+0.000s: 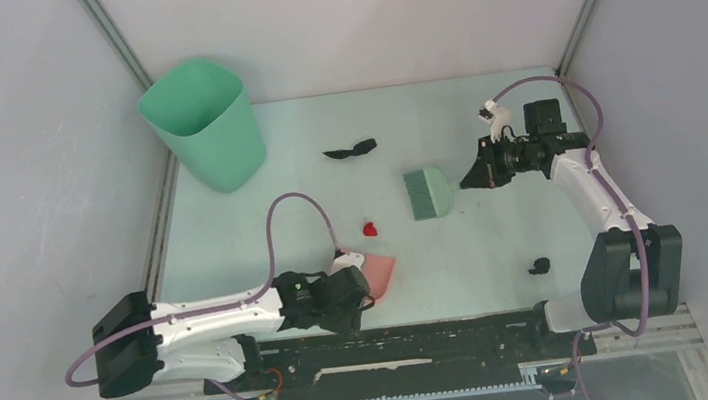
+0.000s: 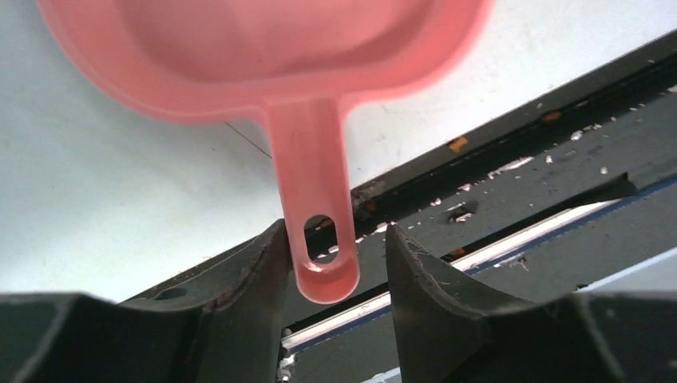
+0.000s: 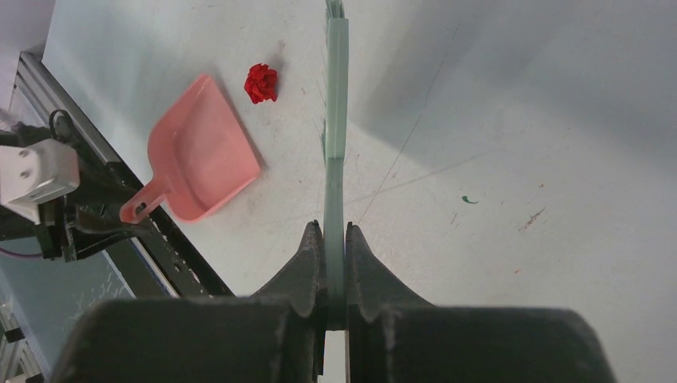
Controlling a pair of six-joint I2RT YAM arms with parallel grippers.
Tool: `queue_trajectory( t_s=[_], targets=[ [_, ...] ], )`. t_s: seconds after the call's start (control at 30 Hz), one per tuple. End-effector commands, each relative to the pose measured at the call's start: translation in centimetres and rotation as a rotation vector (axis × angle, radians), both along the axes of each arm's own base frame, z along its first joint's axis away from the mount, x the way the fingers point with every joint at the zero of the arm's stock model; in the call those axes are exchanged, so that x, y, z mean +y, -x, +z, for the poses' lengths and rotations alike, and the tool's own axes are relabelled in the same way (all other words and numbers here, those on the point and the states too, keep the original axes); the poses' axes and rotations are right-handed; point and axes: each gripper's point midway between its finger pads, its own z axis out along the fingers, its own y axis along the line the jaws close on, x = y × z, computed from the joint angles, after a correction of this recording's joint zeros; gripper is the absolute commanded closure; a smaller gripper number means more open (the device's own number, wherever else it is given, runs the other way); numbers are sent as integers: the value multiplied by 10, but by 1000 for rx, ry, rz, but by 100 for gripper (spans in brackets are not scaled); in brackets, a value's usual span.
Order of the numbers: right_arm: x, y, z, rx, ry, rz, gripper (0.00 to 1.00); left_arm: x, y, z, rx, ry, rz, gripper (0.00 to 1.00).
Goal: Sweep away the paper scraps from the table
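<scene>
My left gripper should next grab the pink dustpan by the holed end of its handle, so the dustpan's pan stays open for the swept paper scraps.
Paper scraps lie on the pale green table: a red one near the middle, a black strip further back, and a dark bit at the near right. The red scrap also shows in the right wrist view, just beyond the pink dustpan. My left gripper is open around the dustpan's handle; the left finger touches it and the right finger stands apart. My right gripper is shut on the handle of the green hand brush, whose bristle head is right of the red scrap.
A tall green bin stands at the back left corner. Grey walls enclose the table. A black rail runs along the near edge, right behind the dustpan handle.
</scene>
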Motion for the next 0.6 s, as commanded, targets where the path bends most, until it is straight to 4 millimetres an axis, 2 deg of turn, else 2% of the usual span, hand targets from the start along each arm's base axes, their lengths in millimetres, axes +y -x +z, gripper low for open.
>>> queue_trajectory(
  t_s=[0.0, 0.3, 0.57],
  targets=[
    [0, -2, 4, -30, -3, 15, 100, -8, -8, 11, -108, 93, 57, 47],
    [0, -1, 3, -25, -4, 14, 100, 0, -6, -7, -140, 99, 74, 51],
    [0, -1, 5, -28, -4, 13, 100, -7, -5, -5, -164, 79, 52, 59]
  ],
)
